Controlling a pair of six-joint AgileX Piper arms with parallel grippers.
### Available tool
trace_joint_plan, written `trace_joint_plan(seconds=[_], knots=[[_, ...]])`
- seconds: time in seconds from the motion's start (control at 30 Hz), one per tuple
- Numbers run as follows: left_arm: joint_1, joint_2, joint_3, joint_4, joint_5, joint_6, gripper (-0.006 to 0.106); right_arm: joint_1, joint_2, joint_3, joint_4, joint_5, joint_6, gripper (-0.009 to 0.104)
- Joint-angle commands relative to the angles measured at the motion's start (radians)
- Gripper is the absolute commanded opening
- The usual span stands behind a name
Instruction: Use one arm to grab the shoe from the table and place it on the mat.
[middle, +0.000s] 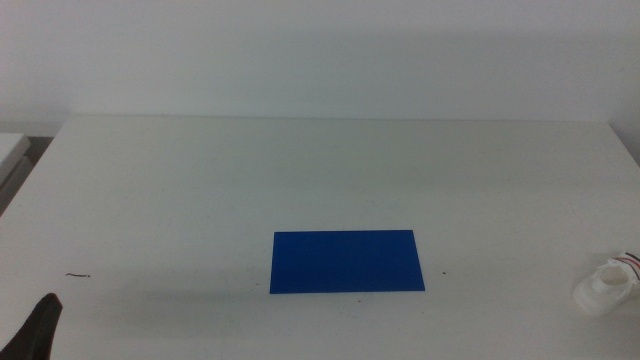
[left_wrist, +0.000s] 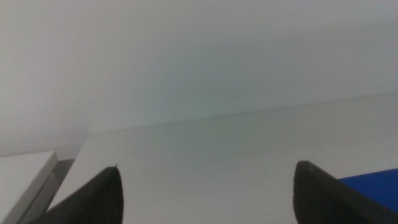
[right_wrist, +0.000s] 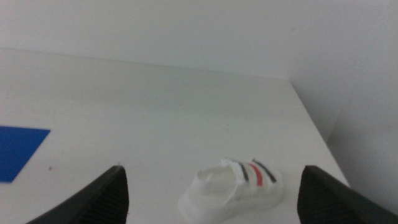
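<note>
My right gripper grabs the shoe's middle next, at the strap (right_wrist: 241, 177) beside the shoe's opening, since the shoe stretches long from heel to rounded toe (right_wrist: 277, 184).
The white shoe (middle: 606, 286) lies on the white table (middle: 300, 170) at the right edge, apart from the deep-blue mat (middle: 346, 262), which lies flat in the front middle. In the right wrist view the shoe (right_wrist: 233, 188) shows its dark, red and pale straps between my right gripper's (right_wrist: 214, 193) wide-open jaws, a little ahead of them; a mat corner (right_wrist: 18, 152) shows too. My right gripper is out of the middle view. My left gripper (left_wrist: 208, 193) is open and empty, waiting at the front left corner (middle: 38, 325); a mat corner (left_wrist: 373, 186) shows beside one jaw.
A small dark red thread (middle: 77, 274) lies on the table at the front left. The table's right edge runs close to the shoe. A white wall stands behind the table's far edge.
</note>
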Motion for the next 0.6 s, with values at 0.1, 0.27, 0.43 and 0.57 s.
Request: trace_joint_plan(seconds=[0.1,0.27,0.43,0.57], knots=[[-0.007,0.005,0.0,-0.004,-0.012,-0.001,0.094,-0.005,0.001,-0.093,0.045,0.144,-0.008,0.091],[-0.007,0.005,0.0,-0.004,-0.012,-0.001,0.094,-0.005,0.172,-0.292,0.063,0.24,-0.021,0.091],[-0.007,0.005,0.0,-0.004,-0.012,-0.001,0.094,-0.005,0.451,-0.518,0.078,0.46,0.007,0.091],[-0.007,0.005,0.0,-0.004,-0.012,-0.001,0.094,-0.005,0.662,-0.672,0.101,0.632,0.11,0.091]])
